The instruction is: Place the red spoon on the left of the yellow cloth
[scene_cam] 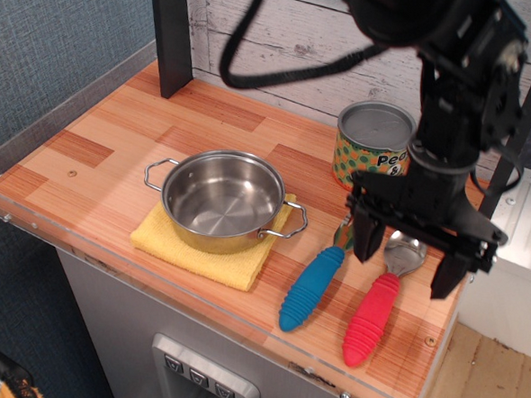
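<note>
My gripper grips the red spoon by its handle's top near the silver bowl [388, 280] next, to place it beside the yellow cloth [210, 254].
The red spoon [372, 318] lies at the front right of the wooden counter, its red ribbed handle toward the front edge and its silver bowl partly hidden by my gripper. The yellow cloth [210, 254] lies front centre under a steel pot [223, 201]. My gripper [406, 264] is open, fingers pointing down, one finger [367, 239] left of the spoon's bowl and the other [447, 273] right of it, straddling the spoon's upper part. Whether the fingers touch the counter cannot be told.
A blue-handled fork [314, 285] lies just left of the spoon, close to my left finger. A peas-and-carrots can [370, 144] stands behind them. A black post [170, 33] rises at the back left. The counter's front edge has a clear acrylic rim [196, 303].
</note>
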`<state>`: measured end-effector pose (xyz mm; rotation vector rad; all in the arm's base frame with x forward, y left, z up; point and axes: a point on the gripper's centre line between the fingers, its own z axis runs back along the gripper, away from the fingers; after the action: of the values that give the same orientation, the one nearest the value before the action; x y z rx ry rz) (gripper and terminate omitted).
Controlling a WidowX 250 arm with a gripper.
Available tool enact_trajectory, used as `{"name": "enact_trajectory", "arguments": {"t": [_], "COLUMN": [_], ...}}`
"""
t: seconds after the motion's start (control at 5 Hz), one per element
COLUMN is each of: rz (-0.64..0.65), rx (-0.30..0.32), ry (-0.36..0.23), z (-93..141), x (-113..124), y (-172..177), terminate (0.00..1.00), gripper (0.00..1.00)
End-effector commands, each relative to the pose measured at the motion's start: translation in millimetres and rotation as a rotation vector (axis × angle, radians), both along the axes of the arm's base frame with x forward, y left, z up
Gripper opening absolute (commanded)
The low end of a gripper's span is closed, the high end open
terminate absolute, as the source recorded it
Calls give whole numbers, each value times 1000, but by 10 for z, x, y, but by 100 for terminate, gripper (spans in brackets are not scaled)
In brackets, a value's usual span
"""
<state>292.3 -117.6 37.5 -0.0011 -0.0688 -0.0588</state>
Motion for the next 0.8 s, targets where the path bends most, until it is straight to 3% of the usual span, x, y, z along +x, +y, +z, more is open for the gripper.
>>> {"name": "enact_trajectory", "arguments": {"t": [0.0, 0.6], "rz": [37, 33], "rx": [8, -13], "ry": [-6, 0], "z": [-100, -252], "x": [-36, -73], "y": [-109, -50], "terminate": [0, 0], "gripper": [100, 100]}}
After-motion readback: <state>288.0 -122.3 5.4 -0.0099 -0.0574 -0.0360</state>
